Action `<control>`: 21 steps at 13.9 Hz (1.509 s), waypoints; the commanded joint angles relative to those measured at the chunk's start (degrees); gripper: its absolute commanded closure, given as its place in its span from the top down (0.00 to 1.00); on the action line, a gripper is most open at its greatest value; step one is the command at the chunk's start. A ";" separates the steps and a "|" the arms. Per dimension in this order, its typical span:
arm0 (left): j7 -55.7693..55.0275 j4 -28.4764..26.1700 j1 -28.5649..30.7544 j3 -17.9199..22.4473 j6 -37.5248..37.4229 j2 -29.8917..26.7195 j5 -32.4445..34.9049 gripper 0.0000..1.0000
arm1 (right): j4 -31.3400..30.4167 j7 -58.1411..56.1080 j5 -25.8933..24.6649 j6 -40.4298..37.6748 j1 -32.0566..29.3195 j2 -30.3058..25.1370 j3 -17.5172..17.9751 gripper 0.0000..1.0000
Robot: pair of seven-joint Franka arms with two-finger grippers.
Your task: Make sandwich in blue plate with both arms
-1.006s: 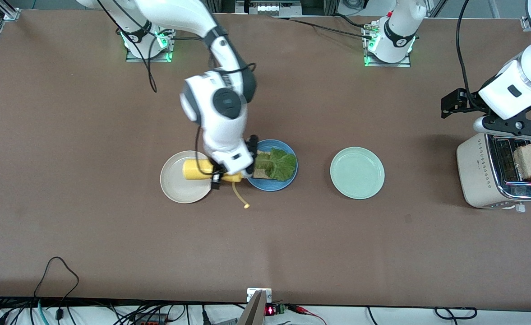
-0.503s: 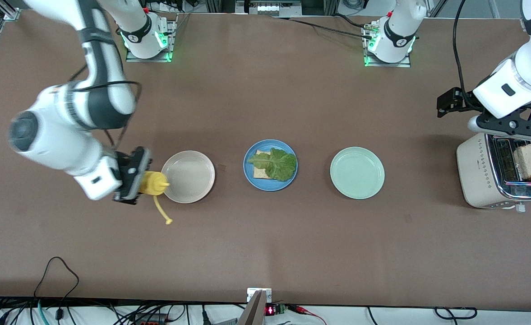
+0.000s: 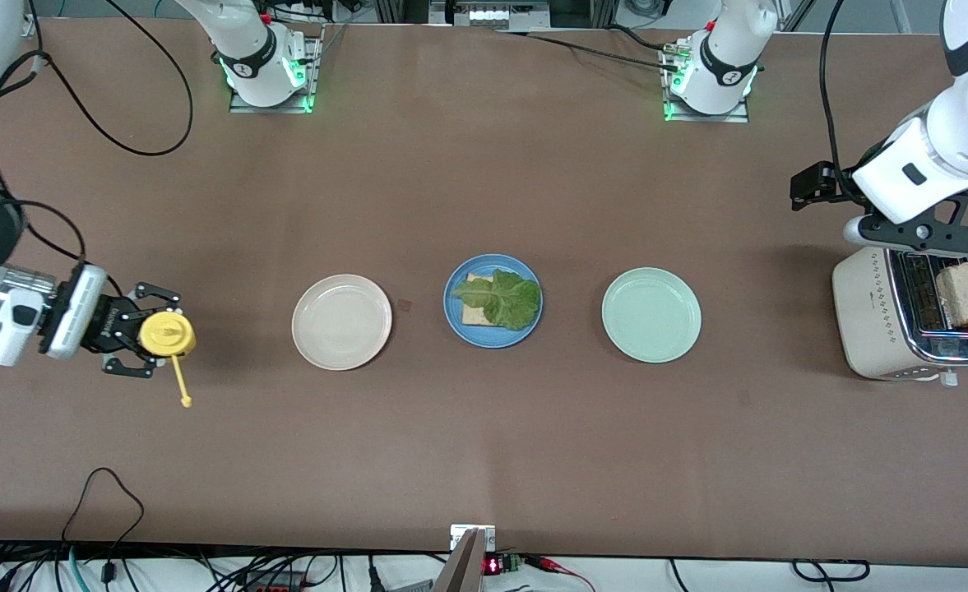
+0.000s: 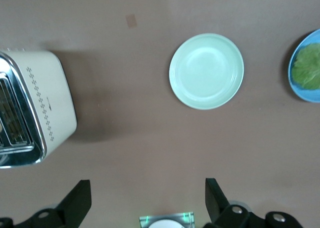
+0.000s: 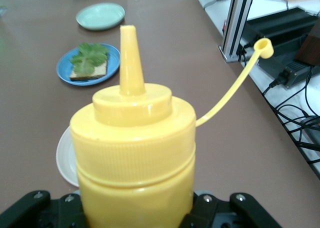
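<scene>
The bread slice is in the toaster. My left gripper should next grab it by its crust edge to top the lettuce on the blue plate (image 3: 492, 342).
The blue plate (image 3: 492, 342) sits mid-table with one bread slice (image 3: 471, 315) and a green lettuce leaf (image 3: 504, 298) on top of it; it also shows as the blue plate (image 5: 64, 77) in the right wrist view. A second bread slice (image 3: 965, 293) stands in the toaster (image 3: 870, 316). My right gripper (image 3: 150, 337) is shut on an upright yellow squeeze bottle (image 3: 167, 335) at the right arm's end of the table, its cap (image 3: 186, 402) dangling on a tether. My left gripper (image 3: 915, 237) hangs open and empty by the toaster's edge.
A beige plate (image 3: 341, 321) and a pale green plate (image 3: 651, 314) flank the blue one. The toaster (image 4: 47, 113) and green plate (image 4: 206, 71) lie below my left gripper (image 4: 148, 200). Cables run along the table's front edge.
The right arm has swung the yellow bottle away from the blue plate, past the beige plate, to the right arm's end of the table. The left arm has shifted slightly toward the bases.
</scene>
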 commanded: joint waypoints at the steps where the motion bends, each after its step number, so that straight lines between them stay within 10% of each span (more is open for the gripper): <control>1: -0.70 1.31 0.27 0.43 -0.90 2.14 -0.69 1.00 | -0.23 -8.42 4.14 -4.40 -7.64 2.38 2.48 0.00; 6: 6.90 0.44 4.48 0.87 9.42 6.01 8.60 1.00 | -4.71 -17.41 4.76 -5.81 -20.14 6.51 10.39 0.00; 21: 31.46 -0.09 29.44 0.70 25.20 18.84 7.31 0.99 | -8.06 -23.13 8.45 -9.07 -25.69 13.98 10.75 0.00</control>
